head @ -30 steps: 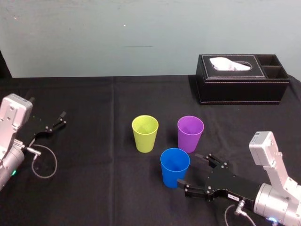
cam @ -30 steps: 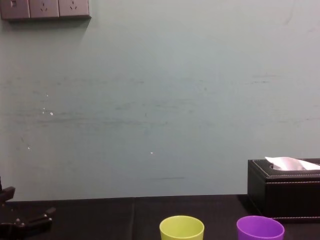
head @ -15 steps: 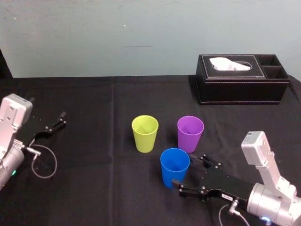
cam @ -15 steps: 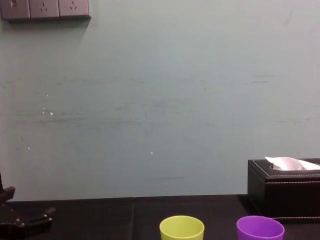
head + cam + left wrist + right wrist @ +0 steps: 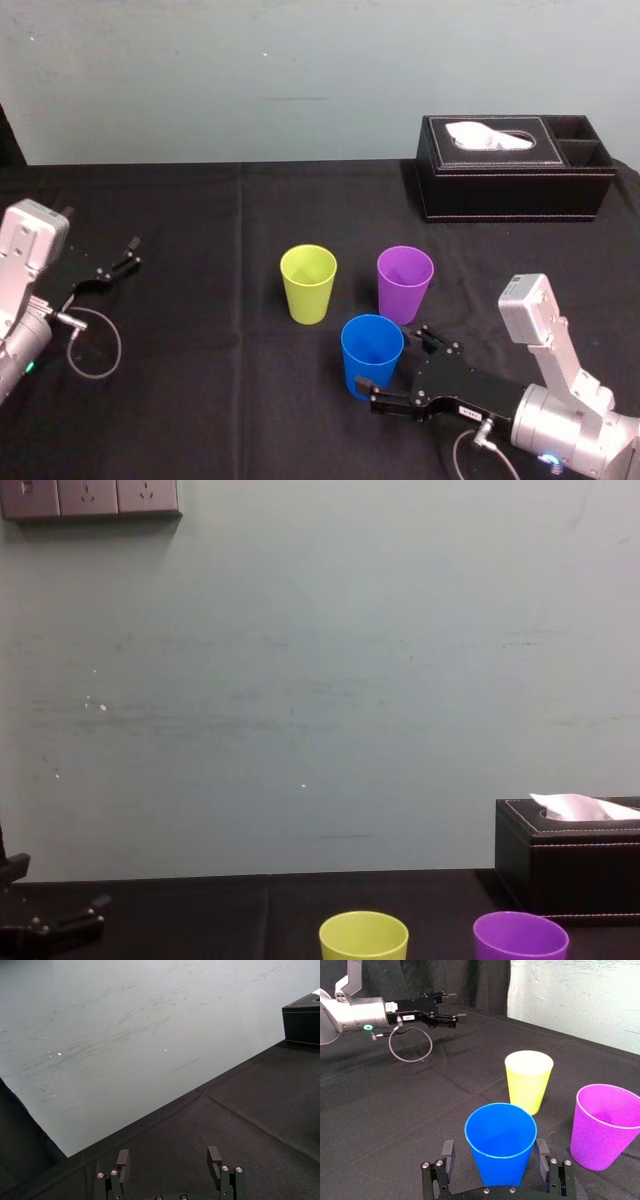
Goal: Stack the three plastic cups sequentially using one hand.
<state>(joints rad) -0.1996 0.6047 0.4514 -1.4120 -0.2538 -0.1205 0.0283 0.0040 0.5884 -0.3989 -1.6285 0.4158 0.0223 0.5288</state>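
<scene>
The robot's right gripper should stack next, and for that it should grab the blue cup by its side [image 5: 501, 1170] and put it into the yellow-green cup [image 5: 528, 1082].
Three plastic cups stand upright on the black table: a yellow-green cup [image 5: 308, 283], a purple cup [image 5: 404, 283] to its right, and a blue cup [image 5: 372, 355] nearest me. My right gripper [image 5: 389, 357] is open and low at the table, one finger on each side of the blue cup [image 5: 501, 1142]. In the right wrist view its fingers [image 5: 447, 1154] stand a little apart from the cup's wall. The yellow-green cup [image 5: 528, 1081] and purple cup [image 5: 599, 1125] stand just beyond. My left gripper [image 5: 118, 265] rests at the far left, open and holding nothing [image 5: 169, 1160].
A black leather tissue box [image 5: 515, 170] stands at the back right by the wall. The black cloth [image 5: 200, 400] runs bare to the left of the cups. A grey cable loop [image 5: 95, 345] lies by the left arm.
My right gripper has slid forward and to the left, so its fingers now straddle the blue cup. The cups and the left arm have not moved.
</scene>
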